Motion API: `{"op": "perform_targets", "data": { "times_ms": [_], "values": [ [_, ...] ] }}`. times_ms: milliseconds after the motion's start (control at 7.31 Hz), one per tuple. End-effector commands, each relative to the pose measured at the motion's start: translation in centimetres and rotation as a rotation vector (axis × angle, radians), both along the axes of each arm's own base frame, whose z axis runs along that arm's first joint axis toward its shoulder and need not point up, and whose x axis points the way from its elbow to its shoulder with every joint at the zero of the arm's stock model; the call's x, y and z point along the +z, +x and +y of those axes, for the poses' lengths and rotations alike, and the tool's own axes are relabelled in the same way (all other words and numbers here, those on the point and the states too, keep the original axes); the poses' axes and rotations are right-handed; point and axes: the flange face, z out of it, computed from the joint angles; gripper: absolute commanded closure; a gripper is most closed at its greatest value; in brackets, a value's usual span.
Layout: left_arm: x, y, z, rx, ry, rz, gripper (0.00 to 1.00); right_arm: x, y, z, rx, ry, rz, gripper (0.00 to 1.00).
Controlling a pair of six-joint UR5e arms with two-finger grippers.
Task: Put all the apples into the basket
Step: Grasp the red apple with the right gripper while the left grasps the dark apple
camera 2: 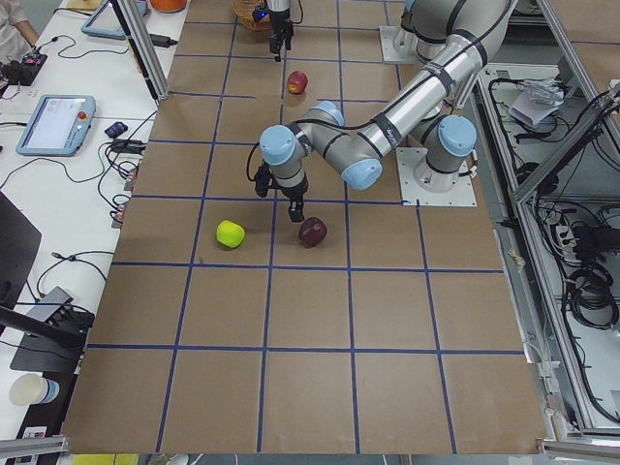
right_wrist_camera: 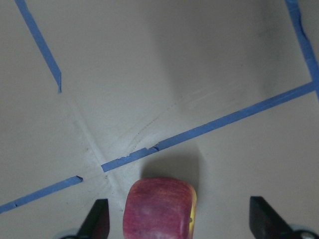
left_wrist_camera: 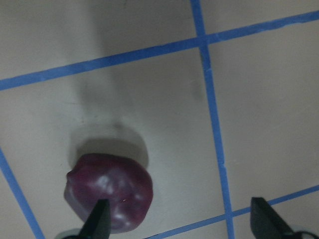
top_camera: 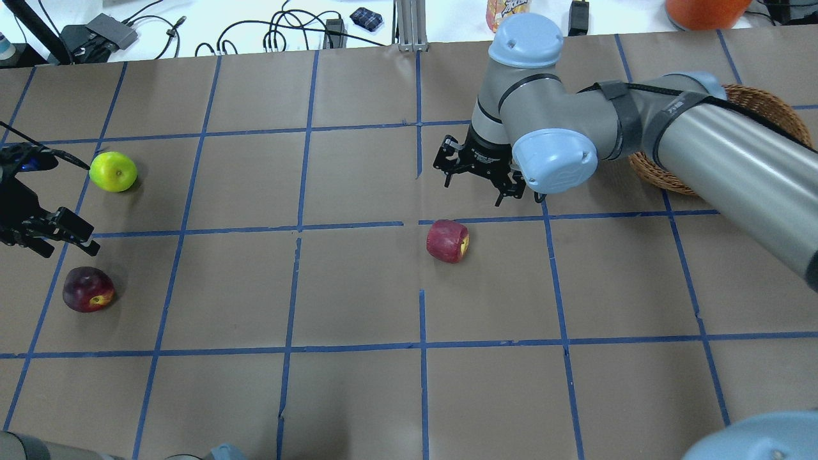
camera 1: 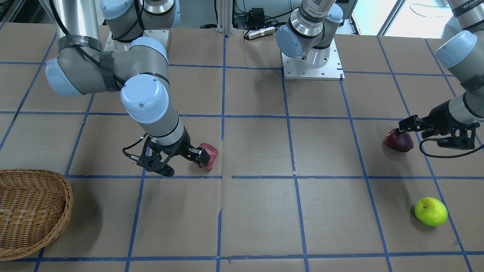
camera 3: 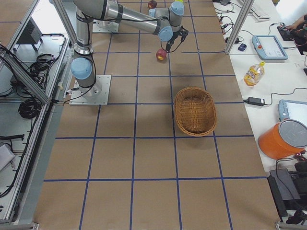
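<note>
My left gripper picks up the dark maroon apple around its rounded body (camera 1: pixel 399 141) next, to get it into the basket (camera 1: pixel 30 211).
The red apple (top_camera: pixel 447 241) lies on its side near the table's middle. My right gripper (top_camera: pixel 474 190) is open just over it. In the right wrist view the apple (right_wrist_camera: pixel 160 206) sits between the two spread fingertips (right_wrist_camera: pixel 99 219), with gaps on both sides. The dark maroon apple (top_camera: pixel 88 289) lies at the robot's far left. My left gripper (top_camera: pixel 64 243) is open beside and above it. In the left wrist view that apple (left_wrist_camera: pixel 109 196) sits by one fingertip (left_wrist_camera: pixel 99 221), off centre. The yellow-green apple (top_camera: pixel 113 171) lies alone farther out. The wicker basket (camera 1: pixel 30 211) holds nothing.
The table is brown paper with a blue tape grid. The basket (top_camera: pixel 767 108) stands at the robot's far right, partly behind my right arm's forearm. Both arm bases (camera 1: pixel 312 64) stand at the robot's table edge. Cables and devices lie beyond the far edge.
</note>
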Motion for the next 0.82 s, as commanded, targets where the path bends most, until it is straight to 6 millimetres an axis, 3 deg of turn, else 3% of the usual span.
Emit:
{"op": "perform_targets", "data": {
  "times_ms": [0,137,274,684],
  "values": [
    [-2.7,1.4,0.7,0.309,0.045,-0.052,0.00,-2.8,0.8,0.2,-0.026,0.068,-0.034,0.00],
    [-4.9,3.4,1.6,0.416,0.025,-0.082,0.00,-4.1,1.1,0.3,-0.024,0.095,-0.040,0.00],
    [-6.4,3.3,2.2,0.428,0.013,-0.093,0.00,-5.1,1.6,0.4,-0.016,0.114,-0.039,0.00],
    [-7.7,3.5,2.7,0.435,0.047,-0.125,0.00,-6.3,2.8,1.2,-0.005,0.151,-0.068,0.00]
  ]
}}
